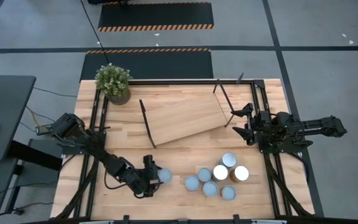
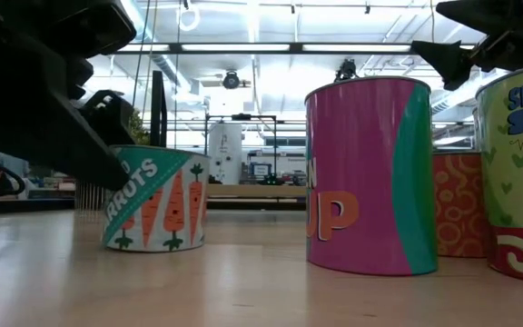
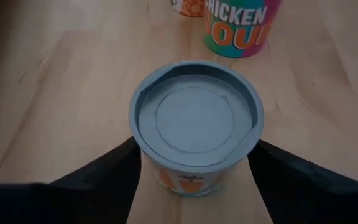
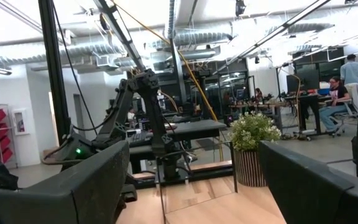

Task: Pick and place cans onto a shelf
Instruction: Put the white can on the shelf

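Note:
I should next grab the carrot can with my left gripper by the can's side below its rim [image 1: 165, 177], so that I can set the can upright on the shelf [image 1: 185, 118].
A small can with a grey-blue top and carrots on its side [image 3: 194, 121] stands upright on the tabletop, near the front and left of centre [image 1: 165, 175]. My left gripper [image 1: 156, 177] reaches it from the left, one dark finger on each side of it. Several more cans [image 1: 219, 177] stand grouped to its right. The shelf [image 1: 185, 118], a light-wood board with black end frames, lies askew at the table's middle. My right gripper [image 4: 191, 180] stays open and empty, raised beside the shelf's right end [image 1: 244, 123]. My left gripper has the carrot can between its two fingers, one against each opposite side of the can's wall [image 3: 143, 168] just below the rim. The fingers [image 2: 89, 136] slant down at it from the table's left. The can stands upright with its bottom on the table.
A potted green plant [image 1: 113, 82] stands at the far left corner. A pink-and-teal can [image 2: 370, 173] is the nearest of the group to the held can, with bare tabletop between them. Black frame rails run along both table sides [image 1: 95, 124].

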Robot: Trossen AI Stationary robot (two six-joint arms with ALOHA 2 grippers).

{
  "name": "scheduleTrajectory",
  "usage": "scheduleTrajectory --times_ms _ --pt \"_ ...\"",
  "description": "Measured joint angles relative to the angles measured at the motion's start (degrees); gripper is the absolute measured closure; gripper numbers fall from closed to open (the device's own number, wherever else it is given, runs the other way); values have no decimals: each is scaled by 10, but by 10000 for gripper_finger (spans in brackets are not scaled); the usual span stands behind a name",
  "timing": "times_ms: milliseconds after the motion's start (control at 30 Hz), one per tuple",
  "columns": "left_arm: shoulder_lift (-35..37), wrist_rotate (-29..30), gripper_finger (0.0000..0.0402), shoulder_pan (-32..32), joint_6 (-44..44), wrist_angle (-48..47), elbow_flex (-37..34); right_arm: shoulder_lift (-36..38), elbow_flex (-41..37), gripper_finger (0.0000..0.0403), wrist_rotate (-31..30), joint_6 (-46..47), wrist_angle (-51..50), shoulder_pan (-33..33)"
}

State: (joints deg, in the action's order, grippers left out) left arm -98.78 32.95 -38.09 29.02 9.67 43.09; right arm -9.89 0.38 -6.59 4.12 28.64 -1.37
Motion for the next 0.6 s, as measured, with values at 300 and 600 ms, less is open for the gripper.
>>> scheduleTrajectory --times_ms 300,600 --pt "0 -19 73 21 37 6 0 0 0 41 0 8 -1 0" --pt "-22 -16 16 25 0 72 0 -9 0 41 0 17 -4 0"
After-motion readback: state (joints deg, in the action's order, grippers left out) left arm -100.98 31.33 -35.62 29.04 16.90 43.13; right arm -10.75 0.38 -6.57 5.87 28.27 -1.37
